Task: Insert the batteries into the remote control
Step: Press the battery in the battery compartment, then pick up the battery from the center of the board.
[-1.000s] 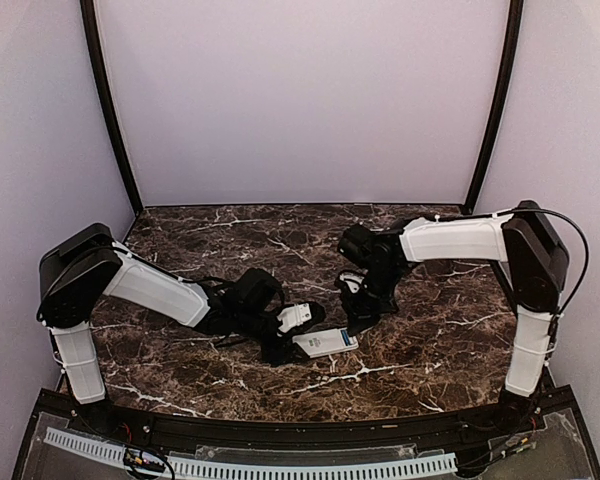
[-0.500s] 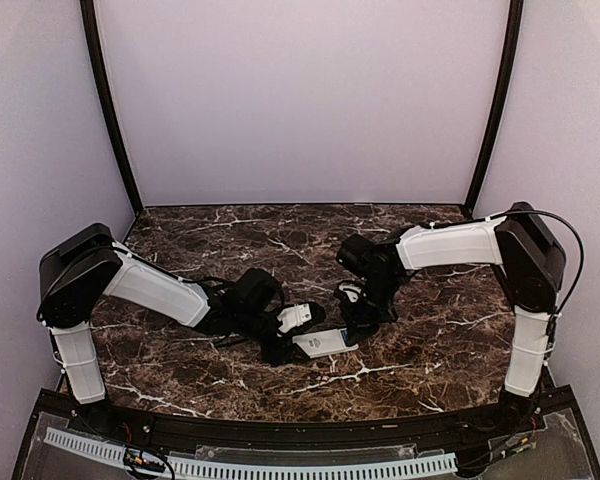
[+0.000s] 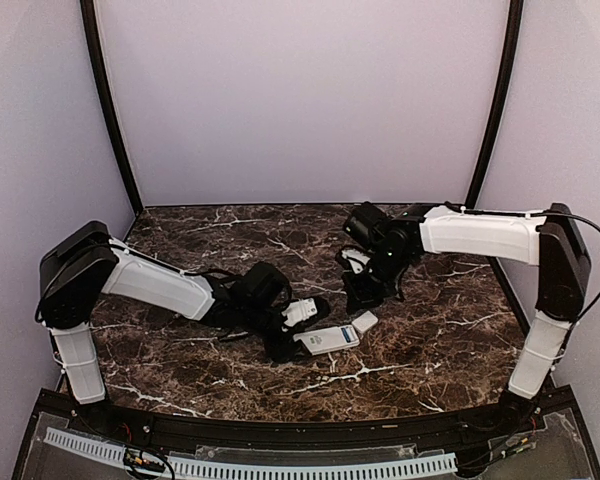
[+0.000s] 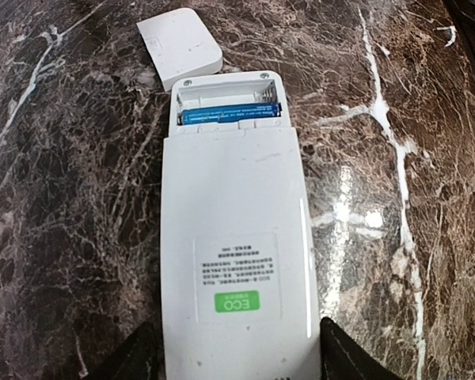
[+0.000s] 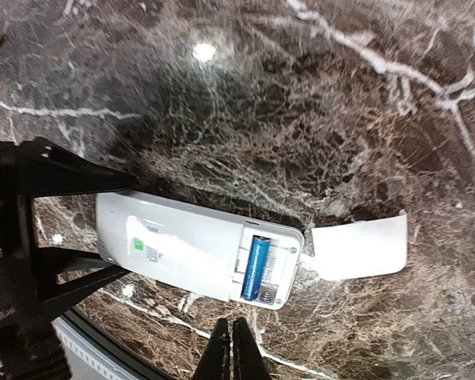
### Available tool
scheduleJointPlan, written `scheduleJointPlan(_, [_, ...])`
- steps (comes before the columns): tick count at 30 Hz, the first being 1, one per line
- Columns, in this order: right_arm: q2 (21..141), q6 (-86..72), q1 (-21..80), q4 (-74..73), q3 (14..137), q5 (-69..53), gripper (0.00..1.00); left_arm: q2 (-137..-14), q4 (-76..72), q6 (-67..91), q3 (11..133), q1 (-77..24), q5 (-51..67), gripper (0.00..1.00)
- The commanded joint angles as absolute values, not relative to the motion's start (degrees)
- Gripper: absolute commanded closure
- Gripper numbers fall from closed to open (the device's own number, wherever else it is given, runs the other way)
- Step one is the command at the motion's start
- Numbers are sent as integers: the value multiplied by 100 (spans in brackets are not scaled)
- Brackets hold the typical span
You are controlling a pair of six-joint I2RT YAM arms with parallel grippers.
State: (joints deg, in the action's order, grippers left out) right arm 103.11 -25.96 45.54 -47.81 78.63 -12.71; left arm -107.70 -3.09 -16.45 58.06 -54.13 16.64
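The open battery bay had to stay free for loading the batteries, so my left gripper held the remote control (image 4: 237, 237) across its sides at its near end (image 4: 241, 346) before opening to let go.
The remote control (image 4: 237, 237) lies face down on the marble table, its battery bay open at the far end. One blue battery (image 4: 229, 115) sits in that bay, also plain in the right wrist view as the battery (image 5: 257, 267). My left gripper (image 4: 237, 348) is closed on the remote's near end, its fingers against the sides. My right gripper (image 5: 232, 348) is shut and empty, raised off the table behind the remote (image 3: 327, 340).
A small white cover piece (image 4: 180, 45) lies flat on the table just beyond the remote's open end, also seen as the cover piece (image 3: 364, 322). Dark marble table (image 3: 430, 340) spreads around, with walls close at the back and sides.
My right gripper has lifted away from the remote's open end toward the back right, uncovering the cover piece. My left gripper's jaws have widened slightly around the remote.
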Motion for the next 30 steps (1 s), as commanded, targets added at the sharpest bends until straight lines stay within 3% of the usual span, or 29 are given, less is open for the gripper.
scheduleJointPlan(1, [9853, -2441, 4466, -4456, 7809, -822, 95, -9960, 324, -1406, 6198, -5402, 1476, 30])
scheduleJointPlan(7, [9396, -2212, 4421, -4008, 7511, -656, 91, -9151, 1052, -1018, 6544, -5265, 769, 15])
scheduleJointPlan(12, [9037, -2005, 4395, -3589, 7150, -673, 87, -8921, 2913, 237, 7100, -4439, -160, 9])
scheduleJointPlan(19, [8878, -1675, 4380, -3370, 6952, -792, 77, -9327, 5472, 81, 7439, -2928, -925, 10])
scheduleJointPlan(23, [8883, -1521, 4386, -3383, 6985, -898, 69, -9728, 5824, -524, 7399, -2362, -629, 11])
scheduleJointPlan(30, [8893, -1498, 4381, -3245, 6951, -1107, 58, -10349, 5845, -886, 7500, -1666, -215, 24])
